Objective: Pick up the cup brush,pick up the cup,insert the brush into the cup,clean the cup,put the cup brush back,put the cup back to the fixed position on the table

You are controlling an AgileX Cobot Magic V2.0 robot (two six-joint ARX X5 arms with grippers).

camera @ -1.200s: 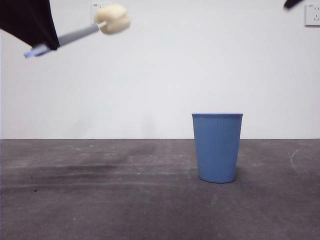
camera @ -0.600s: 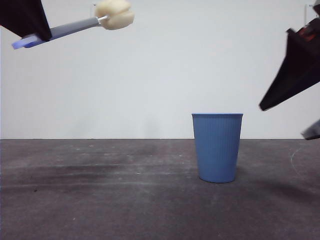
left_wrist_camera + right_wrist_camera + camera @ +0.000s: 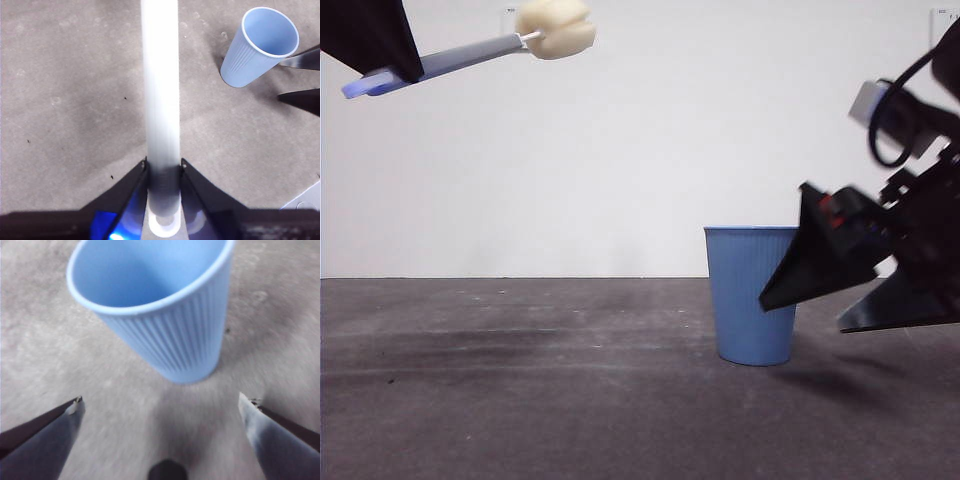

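Note:
The blue ribbed cup flares to a rim (image 3: 750,228) wider than my open fingers. Next, my right gripper grabs the cup by its narrower lower body (image 3: 741,325).
The blue ribbed cup (image 3: 750,295) stands upright on the dark table (image 3: 520,400), right of centre. My left gripper (image 3: 380,60) is high at the top left, shut on the grey handle of the cup brush (image 3: 470,55); its cream sponge head (image 3: 555,28) points right. In the left wrist view the handle (image 3: 160,90) runs out between the jaws, with the cup (image 3: 257,47) off to one side. My right gripper (image 3: 820,300) is open, low at the right, close beside the cup. In the right wrist view the cup (image 3: 160,315) stands just ahead of the spread jaws.
A white wall stands behind the table. A wall socket (image 3: 942,20) shows at the top right. A pale corner (image 3: 305,200) lies at the edge of the left wrist view.
My right gripper has come down from the upper right and moved left, close to the cup. The left gripper with the brush has barely moved.

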